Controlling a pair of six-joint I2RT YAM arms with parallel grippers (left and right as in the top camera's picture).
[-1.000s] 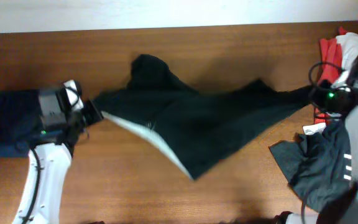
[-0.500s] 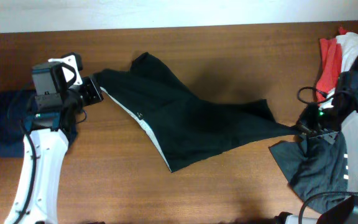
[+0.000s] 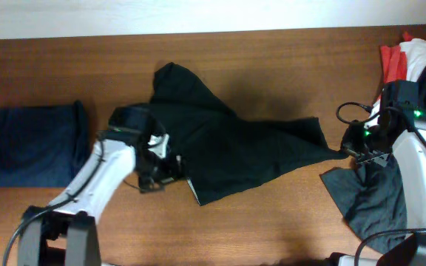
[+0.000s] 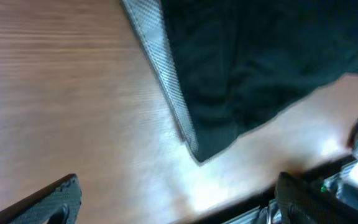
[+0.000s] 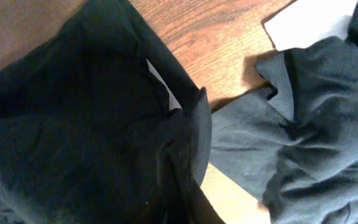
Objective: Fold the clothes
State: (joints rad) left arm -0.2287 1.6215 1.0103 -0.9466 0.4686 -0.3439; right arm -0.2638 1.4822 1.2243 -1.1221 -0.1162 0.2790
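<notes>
My left gripper grabs the black garment's pale hem edge (image 3: 195, 195) (image 4: 189, 137) next, opposite my right gripper's corner, to lift and spread the garment for folding.
A black garment (image 3: 228, 140) lies spread across the middle of the table, with a pale hem strip (image 4: 160, 68) along its near left edge. My left gripper (image 3: 157, 174) hovers at that near left edge. In the left wrist view it (image 4: 176, 204) stands wide open over bare wood, with nothing between its fingers. My right gripper (image 3: 350, 150) is shut on the garment's right corner, which is pulled to a point. In the right wrist view black cloth (image 5: 73, 124) bunches over the jaws and hides them.
A folded navy garment (image 3: 32, 140) lies at the far left. At the right, a dark grey garment (image 3: 379, 196) is crumpled by the right arm, with red and white clothes (image 3: 401, 59) behind it. The grey cloth (image 5: 303, 143) lies next to the held corner.
My left gripper has let go of the garment's left edge, opened, and swung right and toward the near side. The garment's left part now lies on the table. The right arm has moved toward the near side and slightly down.
</notes>
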